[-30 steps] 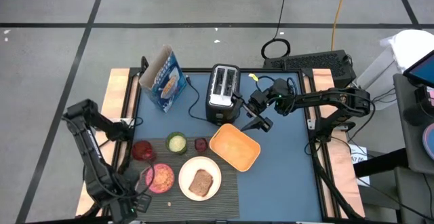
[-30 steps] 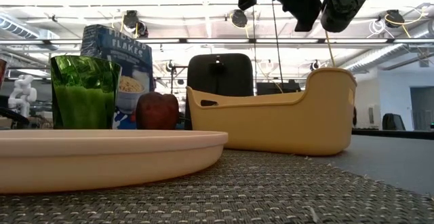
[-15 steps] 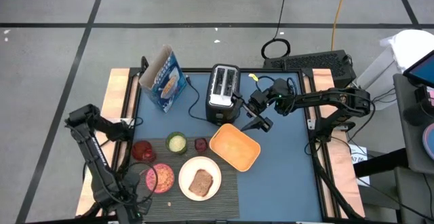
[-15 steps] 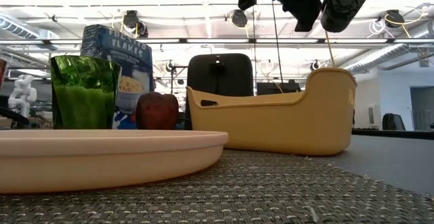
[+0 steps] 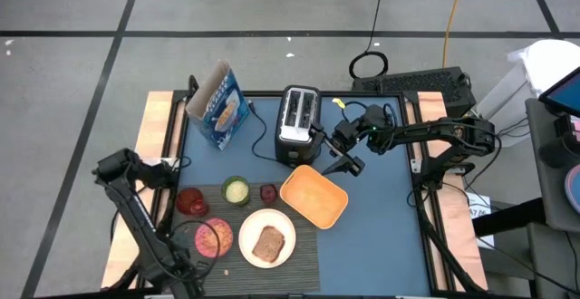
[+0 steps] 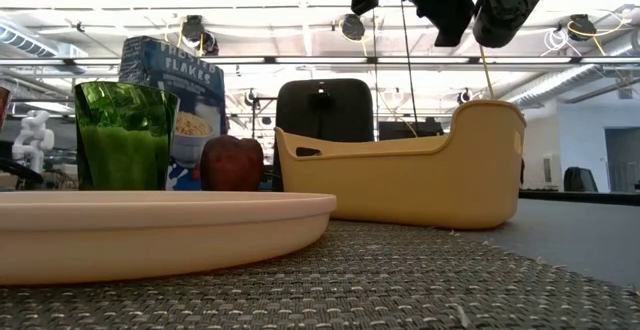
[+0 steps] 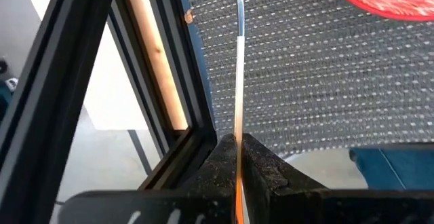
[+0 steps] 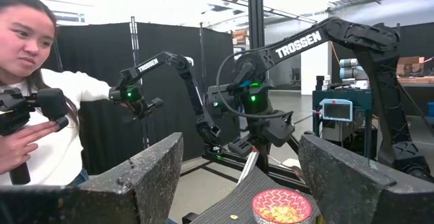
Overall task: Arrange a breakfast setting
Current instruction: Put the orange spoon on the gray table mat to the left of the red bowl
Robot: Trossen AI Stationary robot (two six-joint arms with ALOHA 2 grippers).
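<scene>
My left gripper holds the spoon and should keep holding it until the spoon is lower toward the pink bowl. The spoon's orange handle sticks out past the placemat's edge (image 7: 315, 149).
A dark ribbed placemat (image 5: 304, 245) lies at the table's near left. On it stand a white plate (image 5: 246, 226) with a toast slice (image 5: 268, 244), a pink bowl (image 5: 215, 236), a green cup (image 5: 236, 190) and a red glass (image 5: 191, 201). My left gripper (image 7: 237, 142) hangs over the mat's near left corner, shut on the red-handled spoon (image 7: 239, 61). My right gripper (image 5: 343, 154) waits open and raised beside the toaster (image 5: 299, 124), with nothing between its fingers. My left gripper pinches the spoon's orange-red handle (image 7: 238, 157) between its two fingers, and the spoon shows edge-on. The fingers slant steeply down from above and the spoon runs on along them. Its silver shaft (image 7: 239, 20) reaches out over the placemat's left edge; whether it touches the mat I cannot tell.
A yellow tub (image 5: 314, 196) sits right of the mat, with a small red apple (image 5: 268, 192) beside the cup. A blue cereal box (image 5: 220, 104) stands at the far left. The table's black frame rail (image 7: 169, 115) runs close by my left gripper. A person (image 8: 41, 115) stands at the table's near side.
My left gripper has sunk toward the placemat's near left corner and tipped more steeply downward, still shut on the spoon. My right arm has kept still.
</scene>
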